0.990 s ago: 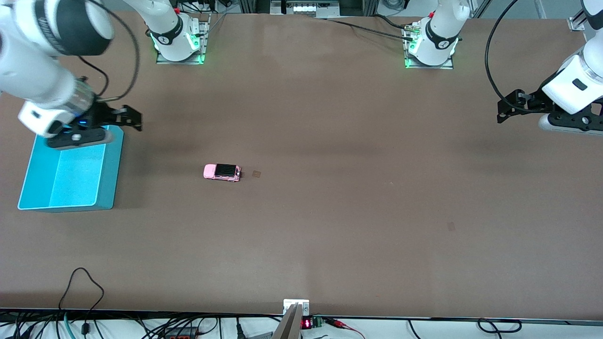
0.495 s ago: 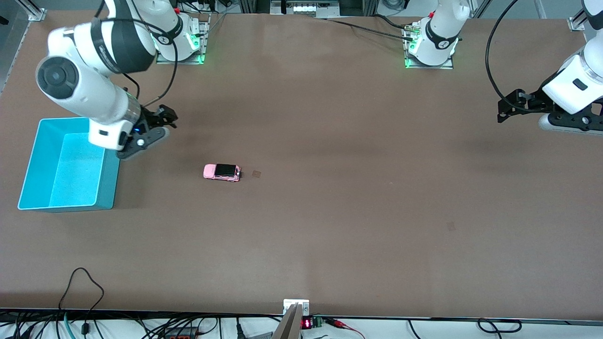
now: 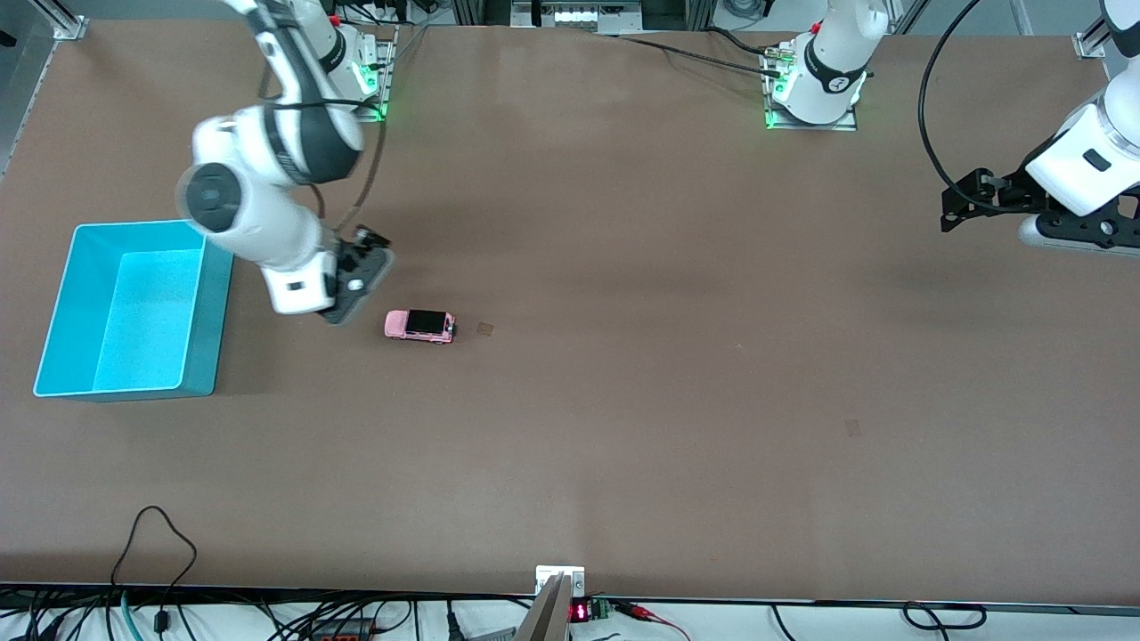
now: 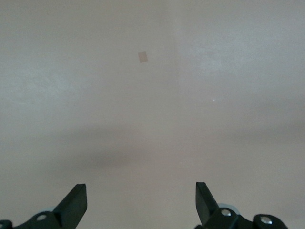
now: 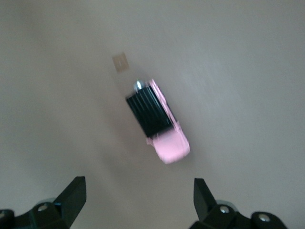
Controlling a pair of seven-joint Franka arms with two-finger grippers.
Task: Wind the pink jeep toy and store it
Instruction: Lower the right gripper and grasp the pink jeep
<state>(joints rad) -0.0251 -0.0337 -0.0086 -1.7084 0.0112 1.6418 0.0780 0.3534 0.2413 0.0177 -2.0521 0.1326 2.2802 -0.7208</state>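
The jeep is long from its pink hood [image 3: 395, 324] to its tail but narrow across, so my right gripper should pinch its sides beside the black roof [image 3: 427, 322] next.
The pink jeep toy [image 3: 419, 325] stands on the brown table, light pink with a black ribbed roof. In the right wrist view the jeep [image 5: 157, 123] lies ahead of the open fingers, untouched. My right gripper [image 3: 367, 245] [image 5: 138, 198] hangs open and empty over the table, between the cyan bin [image 3: 207, 331] and the jeep, close to the jeep. My left gripper [image 3: 962, 203] [image 4: 140, 200] is open and empty, waiting over the table at the left arm's end. The bin holds nothing.
A small square patch [image 3: 484, 329] [image 5: 121, 62] lies on the table beside the jeep, toward the left arm's end. Another patch [image 3: 852, 427] lies nearer the front camera. Cables run along the front edge.
My right arm has swung from over the cyan bin across toward the jeep and now hangs close beside it. The jeep and the left arm have not moved.
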